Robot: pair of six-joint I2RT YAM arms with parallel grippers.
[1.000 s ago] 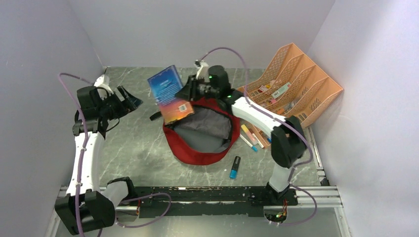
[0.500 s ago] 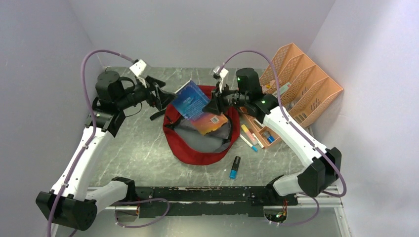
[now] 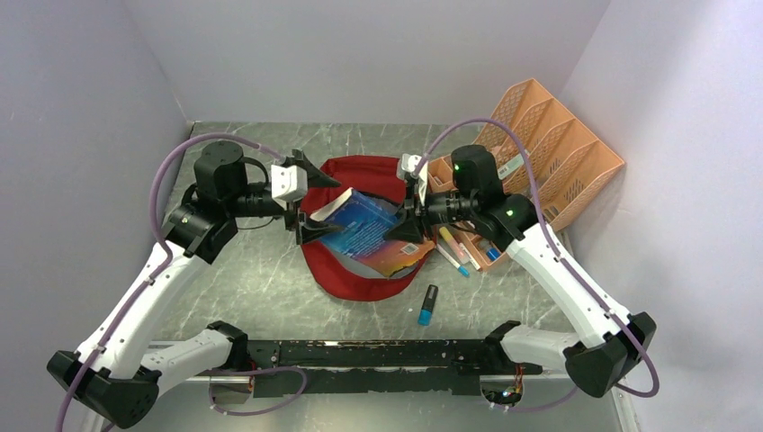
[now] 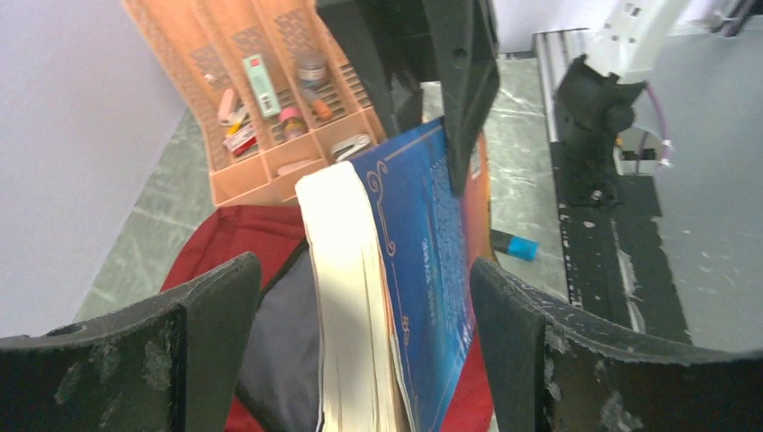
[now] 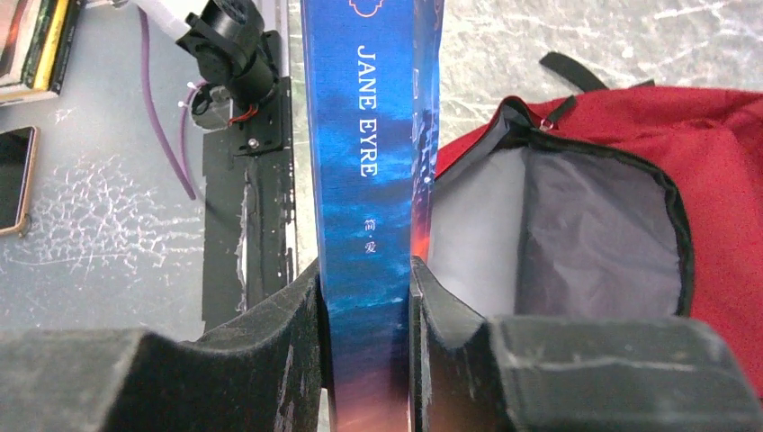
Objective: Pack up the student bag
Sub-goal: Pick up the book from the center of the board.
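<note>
I need to grip the blue book next with my left gripper by its page-edge end (image 3: 331,206), so the opposite end stays free to go into the bag (image 3: 360,281).
The student bag (image 3: 360,281) lies open mid-table, dark red with grey lining (image 5: 585,243). A blue book (image 3: 367,227), "Jane Eyre" on its spine (image 5: 364,180), hangs tilted over the bag's mouth. My right gripper (image 3: 407,229) is shut on the book's right end, its jaws pressed on both covers in the right wrist view (image 5: 364,297). My left gripper (image 3: 310,211) stands open around the book's left end. In the left wrist view (image 4: 360,270) its fingers (image 4: 207,306) sit either side of the page edge (image 4: 346,288), with gaps on both sides.
A peach mesh organiser (image 3: 549,144) with small stationery stands at the back right. Pens and highlighters (image 3: 459,247) lie right of the bag. A blue-capped marker (image 3: 427,306) lies in front of it. The black rail (image 3: 387,355) runs along the near edge.
The right gripper carried the book from behind the bag up and forward over its mouth. The left arm swung in from the far left and put its open jaws around the book's free end.
</note>
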